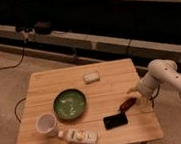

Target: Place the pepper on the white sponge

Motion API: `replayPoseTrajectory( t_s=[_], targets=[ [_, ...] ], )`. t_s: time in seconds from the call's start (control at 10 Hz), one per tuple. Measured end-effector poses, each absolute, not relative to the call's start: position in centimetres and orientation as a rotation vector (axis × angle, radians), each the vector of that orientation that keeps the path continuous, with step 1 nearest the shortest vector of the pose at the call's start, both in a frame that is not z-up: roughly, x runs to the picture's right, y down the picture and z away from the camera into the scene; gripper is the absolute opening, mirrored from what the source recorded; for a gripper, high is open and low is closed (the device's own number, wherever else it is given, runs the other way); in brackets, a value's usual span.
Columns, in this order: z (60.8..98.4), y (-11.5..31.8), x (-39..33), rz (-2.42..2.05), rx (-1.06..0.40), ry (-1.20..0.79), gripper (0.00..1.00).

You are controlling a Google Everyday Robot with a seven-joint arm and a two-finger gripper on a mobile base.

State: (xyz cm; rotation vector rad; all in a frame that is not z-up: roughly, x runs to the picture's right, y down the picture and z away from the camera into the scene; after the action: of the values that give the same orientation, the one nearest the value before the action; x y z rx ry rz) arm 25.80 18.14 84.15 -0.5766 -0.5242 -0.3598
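My gripper grabs the pepper by its end [131,101] next, to set it on the white sponge [91,77].
The pepper [127,103], small, dark red-brown and tapered, lies on the wooden table [50,84] near its right edge. Just above and to the right of it is my gripper [135,92], at the end of the white arm [160,73] that reaches in from the right. The gripper is open and sits close over the pepper's right end, with nothing held in it. The white sponge [91,77], a small off-white pad, rests at the table's far middle, well away from the gripper.
A green plate [69,102] sits left of centre. A white mug [46,124] and a lying white bottle [80,136] are at the front left. A flat black phone-like object [115,120] lies just in front of the pepper. Cables run across the floor.
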Motion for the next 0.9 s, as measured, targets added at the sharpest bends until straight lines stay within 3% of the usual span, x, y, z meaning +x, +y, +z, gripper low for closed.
replayPoseTrajectory(
  t_s=[0.5, 0.7, 0.9],
  targets=[
    [85.4, 18.0, 24.4, -0.345, -0.607, -0.565, 0.65],
    [85.7, 18.3, 23.8, -0.361, -0.628, -0.582, 0.54],
    [86.1, 18.8, 23.4, -0.386, -0.66, -0.579, 0.52]
  ],
)
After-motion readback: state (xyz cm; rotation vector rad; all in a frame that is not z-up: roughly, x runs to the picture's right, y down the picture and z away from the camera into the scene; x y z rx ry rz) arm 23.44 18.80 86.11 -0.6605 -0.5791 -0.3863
